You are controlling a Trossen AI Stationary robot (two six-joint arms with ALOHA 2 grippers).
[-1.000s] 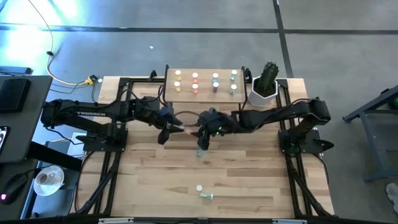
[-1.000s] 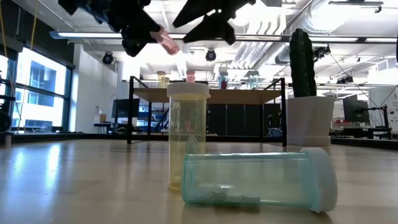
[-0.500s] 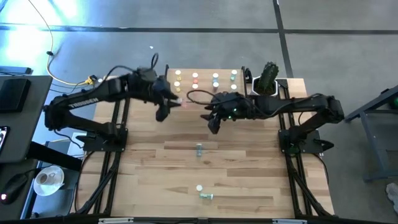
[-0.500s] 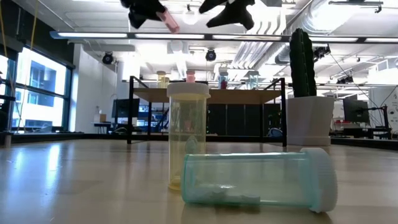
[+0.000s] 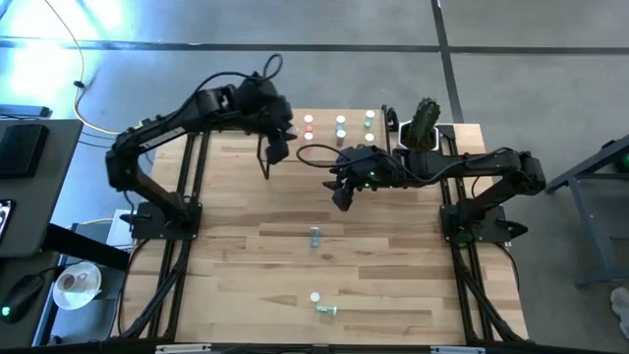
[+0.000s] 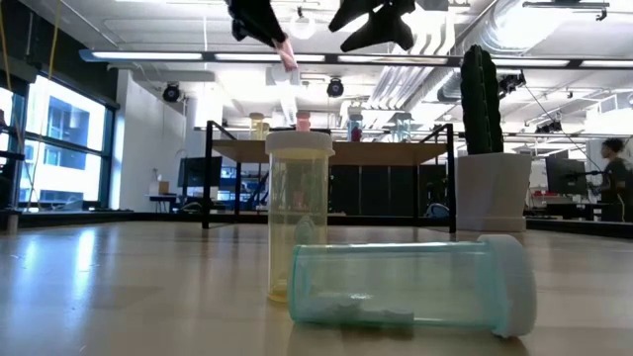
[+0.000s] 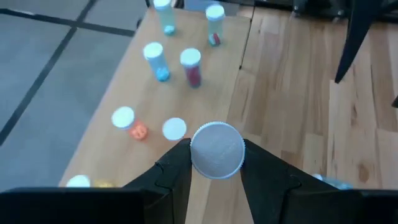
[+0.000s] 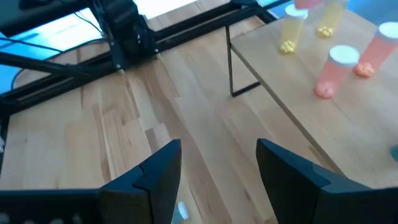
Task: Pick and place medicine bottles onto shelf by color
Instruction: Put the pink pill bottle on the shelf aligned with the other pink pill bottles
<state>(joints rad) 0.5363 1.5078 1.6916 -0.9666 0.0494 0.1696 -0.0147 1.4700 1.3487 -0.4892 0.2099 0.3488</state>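
My left gripper will first lower the white-capped bottle onto the board, because the bottle is still above the shelf board and would fall if I opened now.
My left gripper is shut on a pink bottle high above the near left part of the shelf; its white cap shows between my fingers. Several yellow, pink, blue and green bottles stand upright in rows on the shelf. My right gripper hangs open and empty over the table just in front of the shelf; it also shows in its wrist view. A yellow bottle stands on the table, with a green one lying on its side next to it. My left gripper pinches the pink bottle between its two fingers at the cap end, one finger on each side. The cap faces back toward the wrist and the pink body sticks out past the fingertips, slanting down. The bottle is lifted clear of shelf and table.
A white pot with a cactus stands at the shelf's right end. A bluish bottle sits mid-table, with two more bottles near the front edge. Black arm frames run along both table sides.
My left gripper has risen and gone toward the table's far edge, carrying the pink bottle from beside my right gripper to above the shelf's left part. My right gripper has drawn away toward the right and far side and risen, staying open.
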